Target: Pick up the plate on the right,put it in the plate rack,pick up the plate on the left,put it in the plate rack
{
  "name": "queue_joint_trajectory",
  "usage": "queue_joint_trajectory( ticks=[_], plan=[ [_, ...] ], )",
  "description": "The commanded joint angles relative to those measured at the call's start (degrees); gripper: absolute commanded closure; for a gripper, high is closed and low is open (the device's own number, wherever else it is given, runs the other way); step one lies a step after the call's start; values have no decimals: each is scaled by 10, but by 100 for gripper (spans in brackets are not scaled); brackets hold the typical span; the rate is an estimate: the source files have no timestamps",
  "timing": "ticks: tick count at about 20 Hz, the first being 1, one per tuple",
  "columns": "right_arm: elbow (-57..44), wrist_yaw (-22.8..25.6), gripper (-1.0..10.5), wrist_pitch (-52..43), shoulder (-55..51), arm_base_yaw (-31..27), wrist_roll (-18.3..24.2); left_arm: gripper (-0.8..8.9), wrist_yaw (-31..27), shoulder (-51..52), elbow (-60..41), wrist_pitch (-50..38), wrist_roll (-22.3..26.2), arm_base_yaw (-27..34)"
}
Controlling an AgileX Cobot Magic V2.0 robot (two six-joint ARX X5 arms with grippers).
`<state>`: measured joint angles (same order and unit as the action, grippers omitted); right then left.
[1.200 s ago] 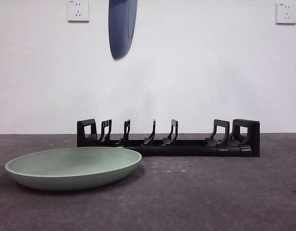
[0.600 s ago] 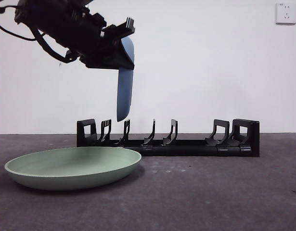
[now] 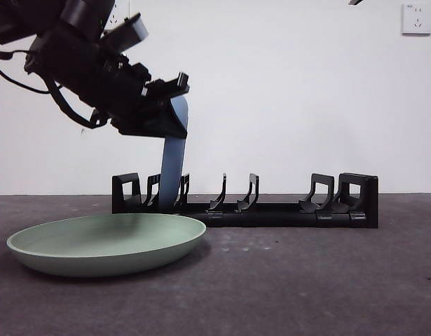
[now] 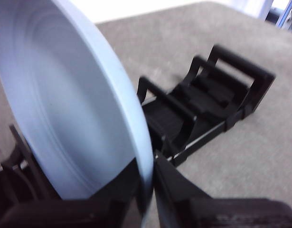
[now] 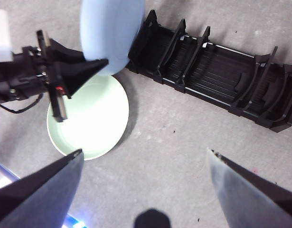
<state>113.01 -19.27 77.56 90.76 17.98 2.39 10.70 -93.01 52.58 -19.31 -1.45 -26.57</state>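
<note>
My right gripper grabs the green plate by its raised rim [image 3: 200,229] next, since its base [image 3: 103,272] lies flat against the table.
A pale blue plate [image 3: 172,164] stands on edge with its lower rim down between the prongs at the left end of the black plate rack [image 3: 271,212]. My left gripper [image 3: 167,115] is shut on the plate's upper rim, reaching in from the upper left. The left wrist view shows the blue plate [image 4: 65,104] pinched between the jaws of the left gripper [image 4: 146,166], with the rack [image 4: 207,104] beyond. A pale green plate [image 3: 106,242] lies flat in front of the rack's left end. My right gripper [image 5: 146,156] hangs open high above the table.
From above, the green plate [image 5: 89,118] lies close beside the left arm [image 5: 36,76] and the rack [image 5: 212,71]. Several prong slots to the right of the blue plate hold nothing. Wall sockets [image 3: 415,19] sit on the white wall behind.
The left arm has come down and lowered the blue plate from high above the rack into the slots at its left end. The green plate has not moved.
</note>
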Motion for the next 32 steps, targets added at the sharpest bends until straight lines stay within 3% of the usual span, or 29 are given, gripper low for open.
queue_joint_trajectory(
  ticks=[1,7,9,12,19,27,32],
  plan=[
    [-5,2,506,-6,2,1,5,821,-3,-7,2,-11,17,1],
    [-5,3,507,-4,2,1,7,813,-38,-7,2,21,34,1],
    [-5,3,507,-4,2,1,7,789,-21,-7,2,26,35,1],
    [-5,8,507,3,2,1,8,604,5,-7,2,25,34,0],
    [-5,20,506,7,2,1,8,588,33,23,2,27,30,-7],
    [-5,19,507,3,3,1,6,583,33,221,2,123,53,-21],
    [-5,15,507,-1,25,33,2,492,45,381,2,269,159,-23]
  ],
)
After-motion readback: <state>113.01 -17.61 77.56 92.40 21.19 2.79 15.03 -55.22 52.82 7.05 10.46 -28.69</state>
